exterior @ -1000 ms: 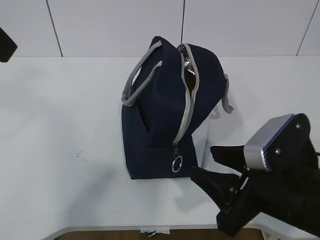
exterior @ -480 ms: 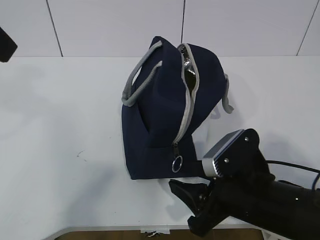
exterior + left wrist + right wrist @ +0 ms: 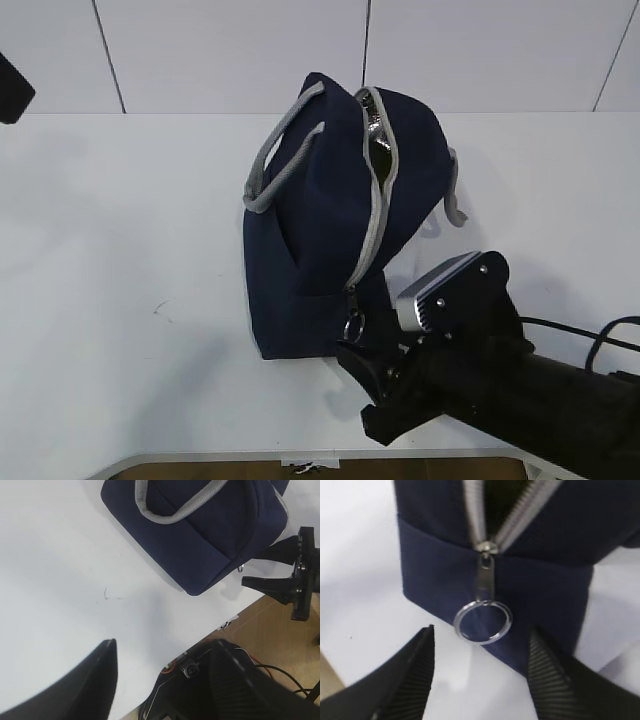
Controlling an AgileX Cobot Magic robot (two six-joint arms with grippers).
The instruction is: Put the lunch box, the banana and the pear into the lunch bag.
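Note:
I will next pinch the zipper by its metal ring pull with my right gripper, so that I can close the lunch bag over the packed food.
The navy lunch bag lies on the white table with its grey zipper part open and a strip of silver lining showing in the gap. Its metal ring pull hangs at the near end. My right gripper is open right at that end. In the right wrist view the ring pull sits just ahead of the gap between the right gripper's fingertips, untouched. My left gripper is open and empty above bare table, away from the lunch bag. The lunch box, banana and pear are out of view.
The table's front edge runs just below the right arm. In the left wrist view the table edge cuts diagonally, with brown floor and cables beyond. Grey webbing handles lie over the bag's left side.
My right gripper has moved left and in toward the bag's near end, up to the ring pull. The bag and left gripper have not moved.

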